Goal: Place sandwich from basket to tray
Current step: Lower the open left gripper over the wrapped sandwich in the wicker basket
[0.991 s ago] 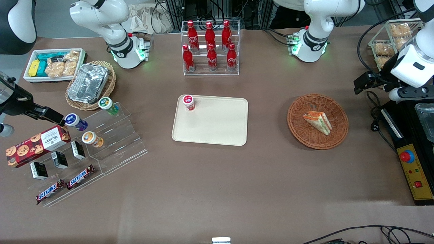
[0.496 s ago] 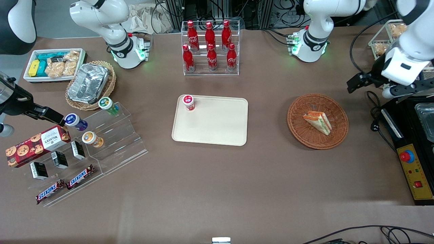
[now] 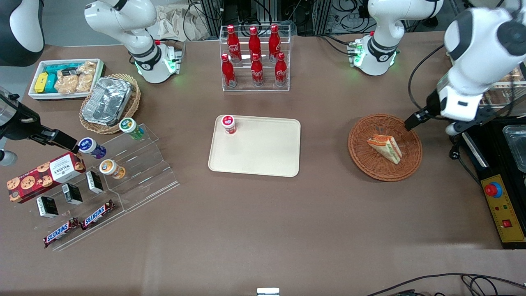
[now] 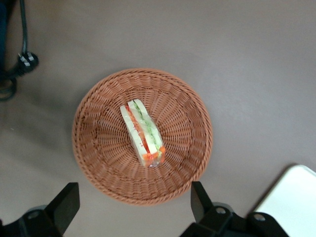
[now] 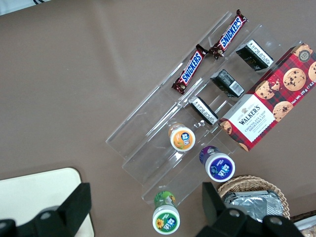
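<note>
To place the sandwich on the cream tray [image 3: 263, 156], my left gripper next needs to grip the sandwich by its orange-tipped end [image 3: 375, 141].
The sandwich [image 3: 385, 148] is a wrapped wedge lying in the middle of the round reddish-brown basket [image 3: 358, 158]. The left wrist view shows the sandwich [image 4: 143, 133] in the basket [image 4: 98, 163] from above. My left gripper [image 3: 412, 122] hangs over the basket's rim on the edge farther from the front camera, toward the working arm's end. The gripper [image 4: 133, 205] is open, its black fingers [image 4: 66, 203] set wide apart with nothing between them. The cream tray [image 3: 263, 156] lies at the table's middle, apart from the basket, and its corner [image 4: 291, 197] shows in the wrist view.
A red-lidded cup [image 3: 228, 124] stands on the tray's corner. A rack of cola bottles [image 3: 254, 57] stands farther back. A clear stepped stand [image 3: 135, 168] with snacks lies toward the parked arm's end. A black control box [image 3: 502, 205] and a cable plug [image 4: 27, 59] lie beside the basket.
The left arm has swung in from the working arm's end of the table, bringing its gripper over the basket's rim. The sandwich, basket and tray have not moved.
</note>
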